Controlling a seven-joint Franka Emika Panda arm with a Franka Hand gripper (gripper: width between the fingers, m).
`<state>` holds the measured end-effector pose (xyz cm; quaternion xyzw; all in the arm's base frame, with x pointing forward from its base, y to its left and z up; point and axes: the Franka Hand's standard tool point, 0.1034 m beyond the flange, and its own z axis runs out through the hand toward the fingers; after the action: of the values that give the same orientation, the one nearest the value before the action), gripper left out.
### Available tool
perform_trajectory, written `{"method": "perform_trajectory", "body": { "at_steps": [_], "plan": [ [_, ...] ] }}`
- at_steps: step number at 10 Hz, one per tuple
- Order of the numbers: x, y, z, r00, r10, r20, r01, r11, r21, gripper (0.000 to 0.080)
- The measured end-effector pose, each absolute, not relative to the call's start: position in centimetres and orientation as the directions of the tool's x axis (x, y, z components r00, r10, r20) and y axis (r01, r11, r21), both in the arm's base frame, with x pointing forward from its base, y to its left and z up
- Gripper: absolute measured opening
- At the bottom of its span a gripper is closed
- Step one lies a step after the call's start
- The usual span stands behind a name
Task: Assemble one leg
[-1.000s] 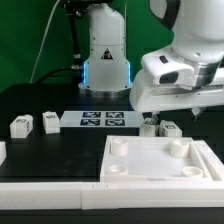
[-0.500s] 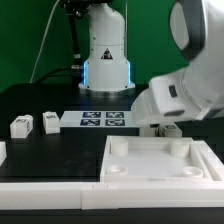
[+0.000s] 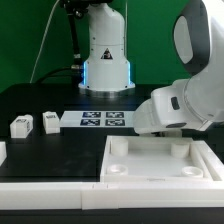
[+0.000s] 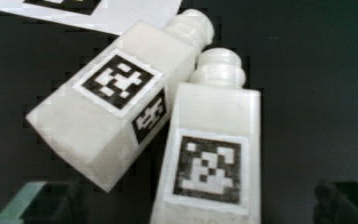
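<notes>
My gripper picks up the leg by its tagged body [image 4: 208,170] next, and the leg's round end stays free to enter the tray's socket.
In the wrist view two white legs lie side by side, each with a black-and-white tag facing up. One leg [image 4: 208,150] lies between my fingertips [image 4: 43,205]; the other leg [image 4: 108,105] is tilted and touches its side. My gripper [image 4: 194,207] is open, its jaws wide apart and clear of the leg. In the exterior view the white arm [image 3: 185,100] hides the gripper and these two legs. Two more legs [image 3: 20,126] [image 3: 50,122] lie at the exterior view's left.
The large white tray [image 3: 160,172] with round corner sockets lies in front of the arm. The marker board [image 3: 100,120] lies behind it, and its corner shows in the wrist view [image 4: 87,8]. The robot base [image 3: 105,55] stands at the back.
The arm has swung and come down toward the exterior view's right. It now covers the two legs beside the marker board that showed a second ago.
</notes>
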<state>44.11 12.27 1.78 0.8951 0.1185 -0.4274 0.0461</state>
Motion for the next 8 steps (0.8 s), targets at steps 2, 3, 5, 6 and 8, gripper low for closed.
{"method": "perform_trajectory", "body": {
  "at_steps": [2, 3, 5, 6, 8],
  "plan": [
    [43.29, 12.07, 1.28, 0.6, 0.164, -0.783, 0.247, -0.969, -0.015, 0.0649],
    [43.07, 12.05, 1.2, 0.598, 0.158, -0.786, 0.243, -0.97, -0.01, 0.0649],
    [42.83, 12.0, 0.7, 0.604, 0.161, -0.78, 0.244, -0.97, -0.012, 0.0649],
    [42.72, 11.99, 0.6, 0.604, 0.162, -0.78, 0.245, -0.97, -0.012, 0.0529],
    [42.84, 12.03, 0.55, 0.608, 0.164, -0.777, 0.245, -0.969, -0.013, 0.0395]
  ]
}}
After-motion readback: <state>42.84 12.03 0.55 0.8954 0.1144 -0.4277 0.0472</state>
